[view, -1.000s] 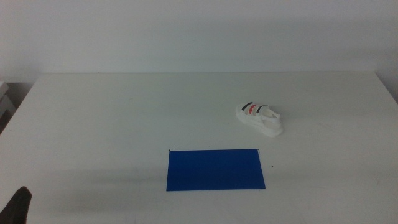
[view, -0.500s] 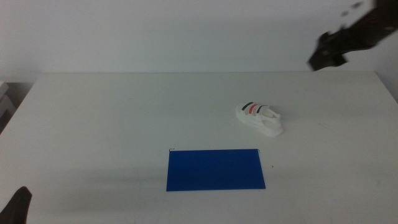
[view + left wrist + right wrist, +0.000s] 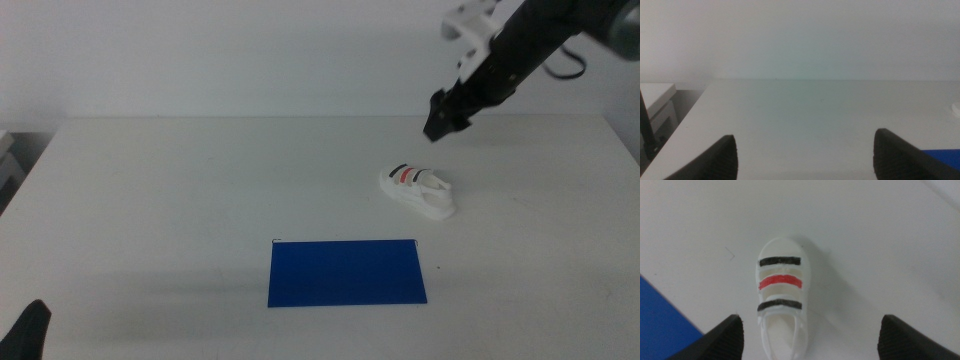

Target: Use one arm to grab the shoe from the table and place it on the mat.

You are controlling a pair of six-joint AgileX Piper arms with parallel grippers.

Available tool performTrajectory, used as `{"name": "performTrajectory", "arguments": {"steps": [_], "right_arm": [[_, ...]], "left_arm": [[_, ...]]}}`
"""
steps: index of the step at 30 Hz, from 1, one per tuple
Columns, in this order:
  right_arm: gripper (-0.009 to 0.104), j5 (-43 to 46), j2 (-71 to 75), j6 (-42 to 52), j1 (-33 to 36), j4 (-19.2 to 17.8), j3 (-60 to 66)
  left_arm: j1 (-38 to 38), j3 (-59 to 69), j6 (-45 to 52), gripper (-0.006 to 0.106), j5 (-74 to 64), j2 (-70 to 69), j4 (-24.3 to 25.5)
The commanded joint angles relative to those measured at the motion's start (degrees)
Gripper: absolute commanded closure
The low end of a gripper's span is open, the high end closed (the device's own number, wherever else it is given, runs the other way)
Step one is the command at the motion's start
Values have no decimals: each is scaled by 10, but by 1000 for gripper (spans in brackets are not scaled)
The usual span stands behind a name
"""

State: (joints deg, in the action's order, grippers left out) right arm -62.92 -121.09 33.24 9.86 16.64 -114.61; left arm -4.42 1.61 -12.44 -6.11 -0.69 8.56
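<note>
My right gripper grabs the shoe's facing sides at the black strap (image 3: 417, 182) beside the opening next, since the shoe's toe (image 3: 387, 180) curves round.
The white shoe (image 3: 418, 189) with black and red straps lies on the white table (image 3: 200, 190), right of centre, beyond the blue mat (image 3: 346, 271). The right arm (image 3: 520, 40) reaches in from the upper right. Its gripper (image 3: 440, 120) hangs above and just behind the shoe. In the right wrist view the shoe (image 3: 781, 295) lies between the two widely spread jaws, the gripper (image 3: 810, 340) open and empty, with a corner of the mat (image 3: 660, 325) beside it. The left gripper (image 3: 802, 157) is open and empty, its tip (image 3: 28, 333) at the bottom left corner.
The table ends at a pale wall behind (image 3: 250, 50). A white cabinet (image 3: 8, 160) stands off the table's left edge. The mat's corner (image 3: 945, 157) shows in the left wrist view.
The right arm has come into view from the upper right and swung down and left to a spot above the shoe. The shoe, mat and left gripper have not moved.
</note>
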Motion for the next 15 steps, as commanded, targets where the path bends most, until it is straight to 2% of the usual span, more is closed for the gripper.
{"name": "performTrajectory", "arguments": {"steps": [1, 15], "right_arm": [[3, 17, 17, 9, 5, 6, -23], [3, 17, -62, 73, 30, 0, -23]], "left_arm": [[0, 5, -3, 8, 43, -8, 0], [0, 5, -3, 8, 43, -8, 0]]}}
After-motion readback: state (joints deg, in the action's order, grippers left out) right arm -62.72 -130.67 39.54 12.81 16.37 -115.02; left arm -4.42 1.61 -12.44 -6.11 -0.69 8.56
